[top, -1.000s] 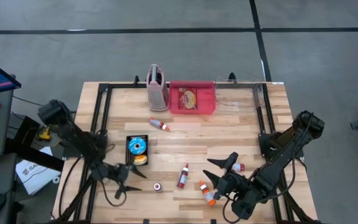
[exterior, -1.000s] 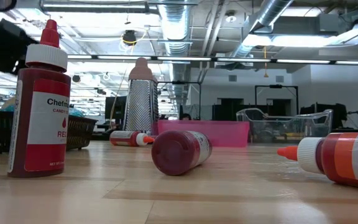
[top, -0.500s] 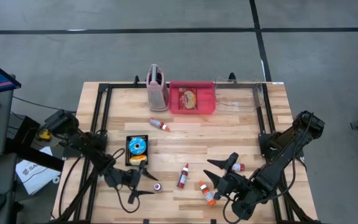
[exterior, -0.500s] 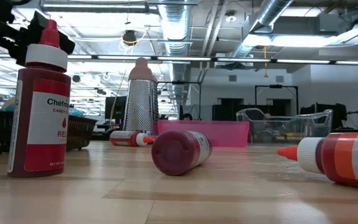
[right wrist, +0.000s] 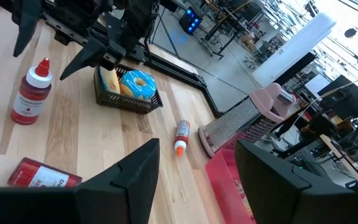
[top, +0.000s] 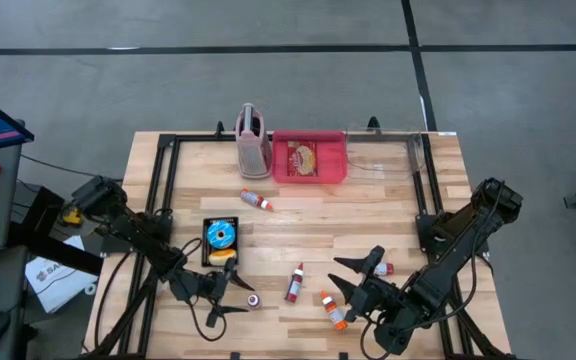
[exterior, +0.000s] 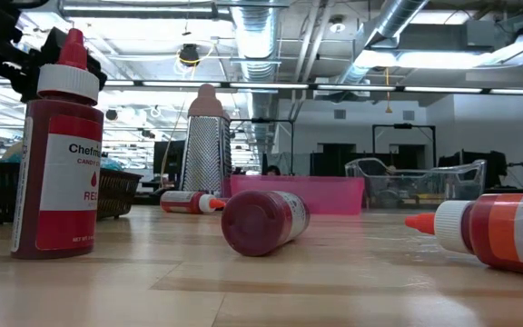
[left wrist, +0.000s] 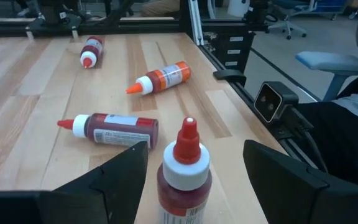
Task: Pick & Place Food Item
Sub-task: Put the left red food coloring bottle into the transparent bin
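The left gripper will pick up the bottle by its white collar (left wrist: 186, 168) next, just above the red body, so that it can hand the bottle over to the right gripper.
A small red bottle with a white collar and red tip (left wrist: 184, 167) stands upright on its base near the table's front edge (top: 253, 299); the low view shows it large at the left (exterior: 57, 154). My left gripper (top: 230, 300) is open, low over the table. Its two fingers (left wrist: 120, 177) stand on either side of the bottle without touching it. A black basket (top: 220, 240) behind it holds a blue donut (right wrist: 133, 83) and a yellow piece. My right gripper (top: 334, 272) hangs open above the table's front right, holding nothing.
Four more bottles lie on their sides: a red one (top: 295, 283), an orange one (top: 332, 310), one by my right gripper and one (top: 256, 199) farther back. A grater (top: 252, 140), a red tray (top: 310, 158) with food and a clear bin (top: 383, 155) stand along the far edge.
My left gripper has moved low over the table toward the right edge. It has come up to the upright red bottle, so that its open fingers now flank it, and has then kept still. The bottle has not moved.
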Tool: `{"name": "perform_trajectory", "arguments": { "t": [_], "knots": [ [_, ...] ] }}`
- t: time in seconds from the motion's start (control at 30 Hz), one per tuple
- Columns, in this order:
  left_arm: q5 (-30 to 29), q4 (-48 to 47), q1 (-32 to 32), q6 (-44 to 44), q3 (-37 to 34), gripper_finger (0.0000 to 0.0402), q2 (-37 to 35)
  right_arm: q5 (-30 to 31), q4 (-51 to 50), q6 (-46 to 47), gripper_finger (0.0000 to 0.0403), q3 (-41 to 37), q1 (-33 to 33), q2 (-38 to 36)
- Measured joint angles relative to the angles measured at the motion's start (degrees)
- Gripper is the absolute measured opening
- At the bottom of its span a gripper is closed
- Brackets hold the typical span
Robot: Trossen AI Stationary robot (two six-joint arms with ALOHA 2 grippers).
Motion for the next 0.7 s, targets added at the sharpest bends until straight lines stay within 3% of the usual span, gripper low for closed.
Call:
{"name": "perform_trajectory", "arguments": {
  "t": [0.7],
  "knots": [
    [2.08, -0.84, 2.64, 0.39, 2.67, 0.0249, 4.24, 0.0, 0.32, 0.02, 0.0202, 0.01, 0.31, -0.02]
  ]
}}
